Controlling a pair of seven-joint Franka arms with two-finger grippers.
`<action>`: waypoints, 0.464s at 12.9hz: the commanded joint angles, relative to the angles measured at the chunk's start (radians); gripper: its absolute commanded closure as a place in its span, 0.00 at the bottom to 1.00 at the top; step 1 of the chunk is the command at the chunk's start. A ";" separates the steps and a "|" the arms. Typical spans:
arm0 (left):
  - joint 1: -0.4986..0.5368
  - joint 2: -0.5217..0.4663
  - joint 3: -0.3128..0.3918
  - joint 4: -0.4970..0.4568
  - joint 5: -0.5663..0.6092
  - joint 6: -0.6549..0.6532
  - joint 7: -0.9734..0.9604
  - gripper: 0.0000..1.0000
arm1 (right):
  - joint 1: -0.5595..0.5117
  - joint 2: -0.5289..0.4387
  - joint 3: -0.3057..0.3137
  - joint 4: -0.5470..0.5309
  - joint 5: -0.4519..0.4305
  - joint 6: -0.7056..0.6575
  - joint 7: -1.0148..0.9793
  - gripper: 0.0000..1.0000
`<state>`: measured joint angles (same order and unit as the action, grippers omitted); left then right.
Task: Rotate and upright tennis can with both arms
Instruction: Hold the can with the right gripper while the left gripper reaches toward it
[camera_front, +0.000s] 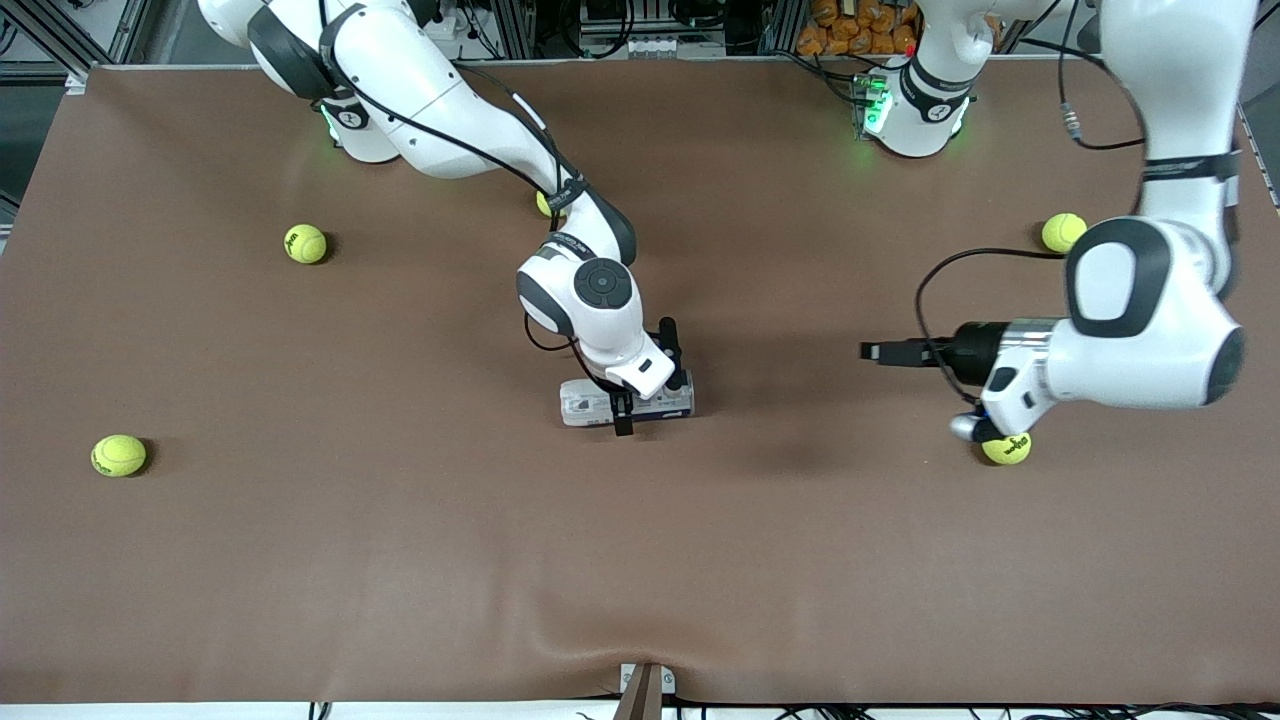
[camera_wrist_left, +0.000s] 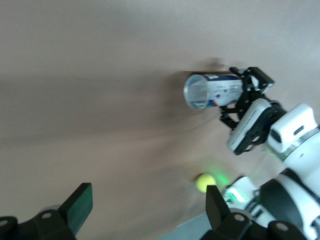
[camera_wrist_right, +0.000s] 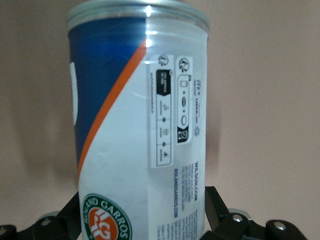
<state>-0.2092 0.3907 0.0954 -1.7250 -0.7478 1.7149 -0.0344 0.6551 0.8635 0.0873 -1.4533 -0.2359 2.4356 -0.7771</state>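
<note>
The robot's left gripper should next grab the tennis can (camera_wrist_left: 215, 91) by the rim of its open end (camera_wrist_left: 193, 92) to help turn the can upright.
The tennis can (camera_front: 600, 403) lies on its side in the middle of the table, clear with a white, blue and orange-red label. My right gripper (camera_front: 647, 380) reaches down over it, and its fingers (camera_wrist_right: 216, 210) press the can (camera_wrist_right: 140, 125) from both sides. My left gripper (camera_front: 872, 351) is open and empty. It hangs level above the table, toward the left arm's end from the can, and points at it. In the left wrist view the can's open end (camera_wrist_left: 196, 91) faces my left gripper (camera_wrist_left: 148, 210), with the right gripper (camera_wrist_left: 245, 97) clamped around the can's body.
Several yellow-green tennis balls lie on the brown table: one (camera_front: 305, 243) and one (camera_front: 118, 455) toward the right arm's end, one (camera_front: 1063, 232) and one (camera_front: 1006, 447) by the left arm, and one (camera_front: 545, 203) half hidden under the right arm.
</note>
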 joint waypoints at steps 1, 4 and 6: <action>-0.048 0.020 0.000 -0.080 -0.163 0.087 -0.001 0.00 | -0.011 0.014 0.008 0.024 -0.011 0.006 0.015 0.00; -0.107 0.100 0.000 -0.103 -0.374 0.173 0.016 0.00 | -0.015 -0.006 0.009 0.024 -0.006 -0.007 0.012 0.00; -0.143 0.166 -0.005 -0.100 -0.538 0.225 0.021 0.00 | -0.017 -0.017 0.011 0.024 -0.005 -0.023 0.012 0.00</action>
<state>-0.3277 0.5061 0.0905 -1.8290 -1.1674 1.8930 -0.0312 0.6515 0.8628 0.0869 -1.4326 -0.2357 2.4346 -0.7748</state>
